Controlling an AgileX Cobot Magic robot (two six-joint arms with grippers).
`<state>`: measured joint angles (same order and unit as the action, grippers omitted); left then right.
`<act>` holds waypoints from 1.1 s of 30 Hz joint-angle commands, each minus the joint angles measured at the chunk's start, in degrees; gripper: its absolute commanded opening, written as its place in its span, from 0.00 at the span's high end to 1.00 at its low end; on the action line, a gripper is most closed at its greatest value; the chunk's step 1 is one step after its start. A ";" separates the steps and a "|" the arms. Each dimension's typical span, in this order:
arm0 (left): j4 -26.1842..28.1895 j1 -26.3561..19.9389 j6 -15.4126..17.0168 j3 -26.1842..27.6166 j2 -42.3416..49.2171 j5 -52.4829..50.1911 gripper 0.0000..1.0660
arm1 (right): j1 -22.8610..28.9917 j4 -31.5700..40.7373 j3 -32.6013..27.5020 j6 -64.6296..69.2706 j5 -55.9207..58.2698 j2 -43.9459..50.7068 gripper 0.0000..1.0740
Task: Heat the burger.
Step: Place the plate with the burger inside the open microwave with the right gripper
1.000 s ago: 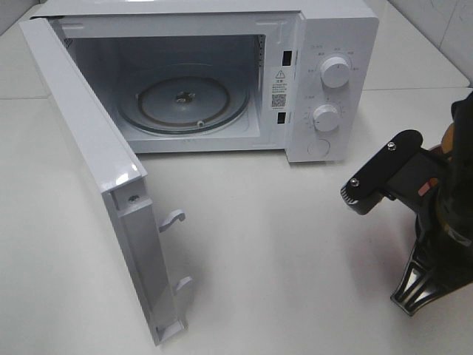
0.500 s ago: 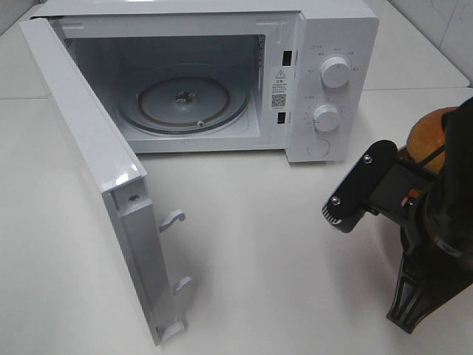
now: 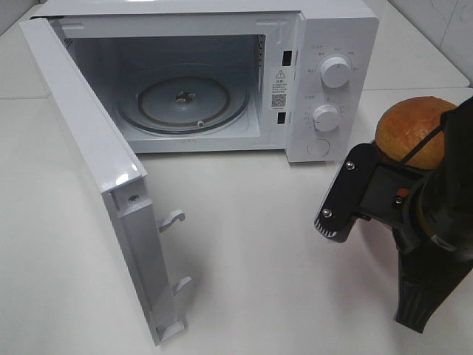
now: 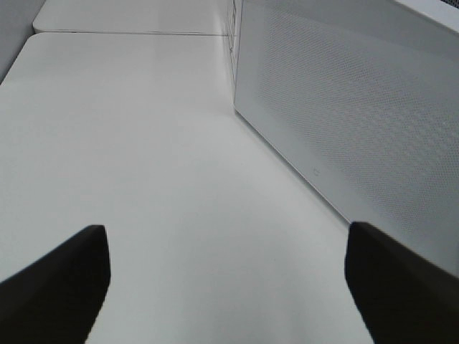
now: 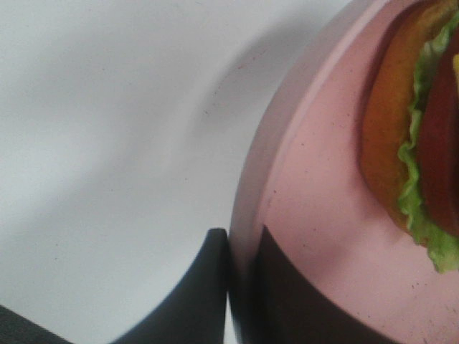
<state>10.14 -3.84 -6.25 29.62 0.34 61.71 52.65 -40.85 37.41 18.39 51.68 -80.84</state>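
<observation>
The pink plate hangs over the table, short of the glass turntable (image 3: 177, 111), so my right gripper must move it about 11 cm across, toward the microwave's opening, and about 2 cm up while still keeping hold of it.
The burger (image 3: 412, 129) shows its glossy golden-brown bun at the right of the exterior view, beside the microwave's (image 3: 336, 37) dial panel. My right arm (image 3: 436, 222) covers its lower half. In the right wrist view the burger (image 5: 416, 143), with lettuce and tomato, sits on a round pink plate (image 5: 315, 208). My right gripper (image 5: 242, 247) is shut on the plate's rim, one finger on each side. My left gripper (image 4: 226, 276) is open, with only bare table between its dark fingertips (image 4: 61, 276).
The microwave door (image 3: 89, 148) hangs wide open to the left, its latch hooks (image 3: 171, 220) sticking out. The glass turntable (image 3: 185, 103) lies bare inside the cavity. A white perforated microwave panel (image 4: 358, 122) stands close beside the left gripper.
My right arm has carried the plate leftward toward the microwave, and the burger's bun has come out from behind the arm. The left gripper has stayed open.
</observation>
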 commanded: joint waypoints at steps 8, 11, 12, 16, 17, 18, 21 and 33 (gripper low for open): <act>0.46 0.06 0.06 -0.06 0.92 -0.29 0.23 | 0.11 -3.44 -0.06 -10.66 -5.10 0.46 0.98; 0.46 0.06 0.06 -0.06 0.92 -0.29 0.23 | 0.11 -3.44 -0.06 -16.27 -7.05 0.46 0.97; 0.46 0.06 0.06 -0.06 0.92 -0.29 0.23 | 0.11 -3.44 -0.06 -17.19 -7.51 0.46 0.97; 0.46 0.06 0.06 -0.06 0.92 -0.29 0.23 | 0.11 -3.44 -0.06 -19.19 -9.34 0.46 0.97; 0.46 0.06 0.06 -0.06 0.92 -0.29 0.23 | 0.11 -3.44 -0.06 -19.94 -10.66 0.46 0.96; 0.46 0.06 0.06 -0.06 0.92 -0.29 0.23 | 0.11 -3.44 -0.06 -20.86 -11.92 0.46 0.96; 0.46 0.06 0.06 -0.06 0.92 -0.29 0.23 | 0.11 -3.44 -0.06 -21.37 -12.55 0.46 0.95; 0.46 0.06 0.06 -0.06 0.92 -0.29 0.23 | -0.06 -3.50 -0.06 -32.31 -23.20 0.46 0.95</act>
<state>10.14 -3.84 -6.25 29.62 0.34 61.71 52.65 -41.20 36.90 -10.54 32.37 -80.84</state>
